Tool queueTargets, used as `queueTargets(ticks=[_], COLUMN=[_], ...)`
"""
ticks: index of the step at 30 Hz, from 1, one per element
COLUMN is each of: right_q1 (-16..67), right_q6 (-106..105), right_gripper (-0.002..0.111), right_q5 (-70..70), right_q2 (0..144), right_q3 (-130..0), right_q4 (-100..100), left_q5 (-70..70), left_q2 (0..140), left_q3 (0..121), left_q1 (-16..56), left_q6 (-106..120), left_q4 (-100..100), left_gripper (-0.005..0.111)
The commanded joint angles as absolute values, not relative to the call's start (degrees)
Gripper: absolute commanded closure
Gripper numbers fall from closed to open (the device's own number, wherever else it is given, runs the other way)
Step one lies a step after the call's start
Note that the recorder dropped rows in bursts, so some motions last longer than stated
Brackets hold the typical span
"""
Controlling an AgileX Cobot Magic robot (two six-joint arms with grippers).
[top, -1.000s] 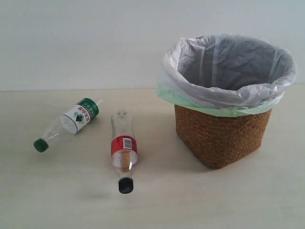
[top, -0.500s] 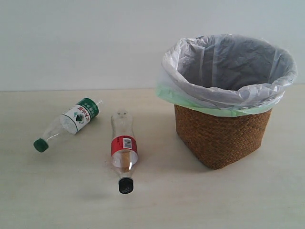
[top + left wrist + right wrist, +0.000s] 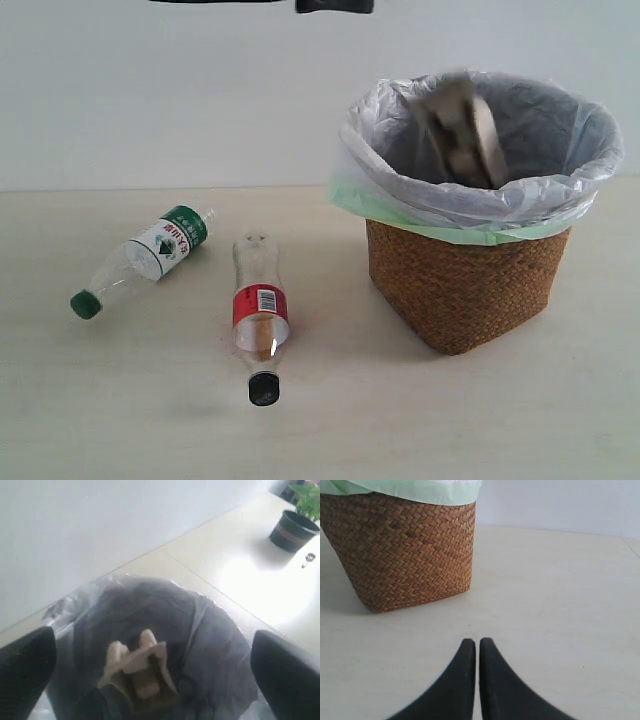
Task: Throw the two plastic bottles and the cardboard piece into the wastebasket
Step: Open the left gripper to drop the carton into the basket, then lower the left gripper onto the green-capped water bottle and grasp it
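The green-capped bottle should be grabbed next with my left gripper, by its green-and-white label. Then the bottle will go into the wastebasket.
The cardboard piece is a blurred grey-beige shape in mid-air inside the mouth of the wastebasket. In the left wrist view it hangs free over the grey liner. My left gripper is open above it, its fingers spread wide and touching nothing. The green-capped bottle and the red-labelled, black-capped bottle lie on their sides on the table, left of the basket. My right gripper is shut and empty, low over the table beside the basket's wicker wall.
Dark parts of an arm show at the top edge of the exterior view. A potted plant stands on the table far off. The pale table runs in front of the bottles and basket.
The cardboard piece has appeared in the basket's mouth, blurred, where the liner was bare before. Dark arm parts now show at the top edge. Both bottles lie as before.
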State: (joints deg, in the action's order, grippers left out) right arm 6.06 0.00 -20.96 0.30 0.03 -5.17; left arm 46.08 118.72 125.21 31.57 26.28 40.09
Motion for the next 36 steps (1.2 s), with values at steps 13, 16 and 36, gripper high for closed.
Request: queueTargets(ticks=[13,16,36], right_q1=[5.8,5.8,5.8], right_q6=[0.0,0.0,0.0], right_gripper=[0.108,0.108,0.108], right_q5=[-20.7,-20.7,-20.7], right_q2=[0.0,0.0,0.0], right_q3=[0.0,0.0,0.0], right_q4=[-5.2,-5.2,-5.2], left_q5=[70.0,70.0,44.6], left_q2=[116.0,114.2,127.4], left_q3=[129.8,125.4,101.4], left_q1=[23.7,19.7,8.3], left_q6=[-3.1,-11.6,18.1], left_q4=[-0.8,-0.5,5.7], left_gripper=[0.011,0.011,0.011])
